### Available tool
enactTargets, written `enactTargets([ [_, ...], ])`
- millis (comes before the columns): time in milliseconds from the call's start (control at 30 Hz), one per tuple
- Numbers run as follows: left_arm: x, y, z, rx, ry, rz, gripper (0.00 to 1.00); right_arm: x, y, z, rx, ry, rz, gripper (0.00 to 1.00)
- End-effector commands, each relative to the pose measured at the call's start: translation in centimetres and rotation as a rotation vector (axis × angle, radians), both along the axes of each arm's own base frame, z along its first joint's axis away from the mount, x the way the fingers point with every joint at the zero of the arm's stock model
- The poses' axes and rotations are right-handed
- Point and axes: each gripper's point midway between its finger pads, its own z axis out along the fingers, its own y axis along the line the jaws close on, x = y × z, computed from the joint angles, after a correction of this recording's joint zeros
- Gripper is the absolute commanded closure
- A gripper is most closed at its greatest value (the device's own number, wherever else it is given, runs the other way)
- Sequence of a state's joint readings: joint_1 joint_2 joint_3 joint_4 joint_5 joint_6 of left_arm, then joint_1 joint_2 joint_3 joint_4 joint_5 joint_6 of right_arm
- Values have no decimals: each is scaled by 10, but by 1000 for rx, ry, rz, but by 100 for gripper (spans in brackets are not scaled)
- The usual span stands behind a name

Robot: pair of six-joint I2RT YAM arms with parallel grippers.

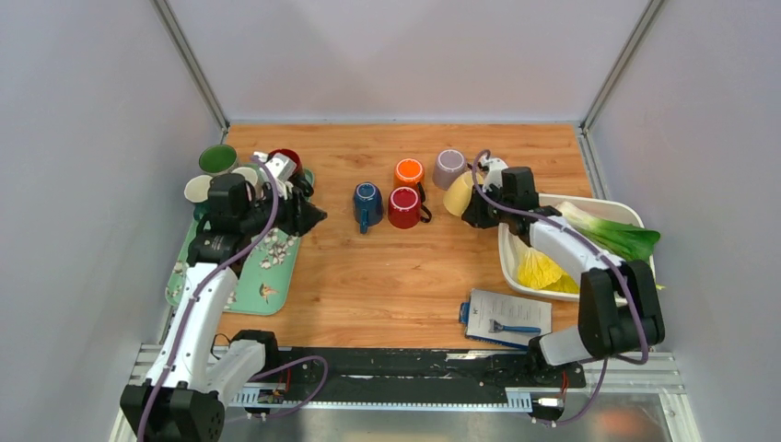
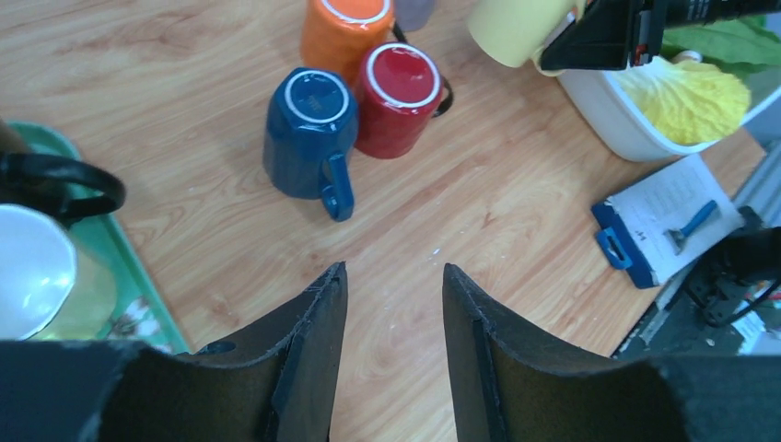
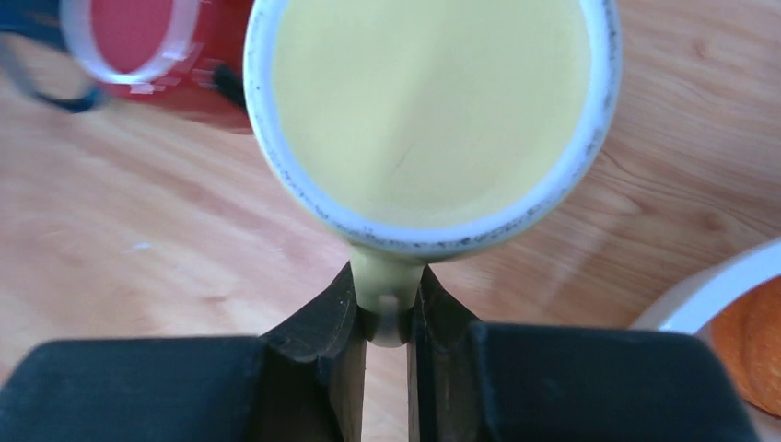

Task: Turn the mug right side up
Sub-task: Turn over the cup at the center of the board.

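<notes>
My left gripper is going to grab the yellow mug's rim (image 1: 451, 206) (image 2: 486, 48) next, opposite its flat base. That base stays free to set the mug right side up.
My right gripper (image 1: 472, 207) is shut on the handle (image 3: 387, 295) of a yellow mug (image 1: 458, 195) and holds it tilted above the table, left of the white bin. In the right wrist view the mug (image 3: 433, 101) shows a flat yellow round face with a pale speckled ring, which looks like its base. It also shows in the left wrist view (image 2: 516, 28). My left gripper (image 1: 308, 216) is open and empty, at the right edge of the green tray, and points toward the blue mug (image 2: 308, 129).
Blue (image 1: 367, 204), red (image 1: 403, 208), orange (image 1: 409, 172) and purple (image 1: 449, 168) mugs stand upside down mid-table. A green tray (image 1: 276, 276) at left, printed with flowers, holds cups. A white bin (image 1: 509, 262) with greens stands at right. A booklet with a razor (image 1: 507, 318) lies near the front.
</notes>
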State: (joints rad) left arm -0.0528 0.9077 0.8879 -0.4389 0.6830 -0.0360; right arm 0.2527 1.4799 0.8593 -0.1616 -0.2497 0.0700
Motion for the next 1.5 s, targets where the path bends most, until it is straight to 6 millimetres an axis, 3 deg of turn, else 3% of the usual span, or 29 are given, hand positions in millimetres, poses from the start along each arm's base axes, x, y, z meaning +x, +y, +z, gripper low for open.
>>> enactTargets([
  [0,1,-34,20,-119,-8,-131,49,-24,65,133,343,-249,390,100],
  [133,0,-68,40,-147,-9,-280,44,-44,80,180,422,-361,525,100],
  [300,5,-100,74,-326,75,-383,39,-45,90,235,442,-514,605,100],
  [400,13,-112,105,-433,26,-440,38,-44,99,271,445,-592,640,100],
  [533,21,-130,143,-477,-32,-517,33,-44,116,299,465,-636,681,100],
  [633,32,-139,154,-537,12,-518,32,-43,132,311,478,-645,713,100],
  [800,44,-142,173,-602,-12,-481,30,-40,151,305,489,-613,741,100],
  [967,53,-143,174,-628,-7,-442,31,-53,168,298,493,-600,793,100],
  [1033,55,-143,173,-633,-6,-440,37,-57,174,292,489,-585,795,100],
  [1100,55,-144,175,-632,-16,-448,51,-58,179,283,485,-561,788,99],
  [1200,52,-144,174,-625,-27,-466,64,-57,183,271,472,-535,768,91],
  [1367,47,-143,170,-612,-37,-482,98,-50,183,240,448,-471,726,72],
  [1400,44,-143,170,-604,-45,-490,99,-51,183,235,444,-462,724,68],
  [1467,41,-142,167,-595,-45,-498,100,-53,181,227,438,-447,724,52],
])
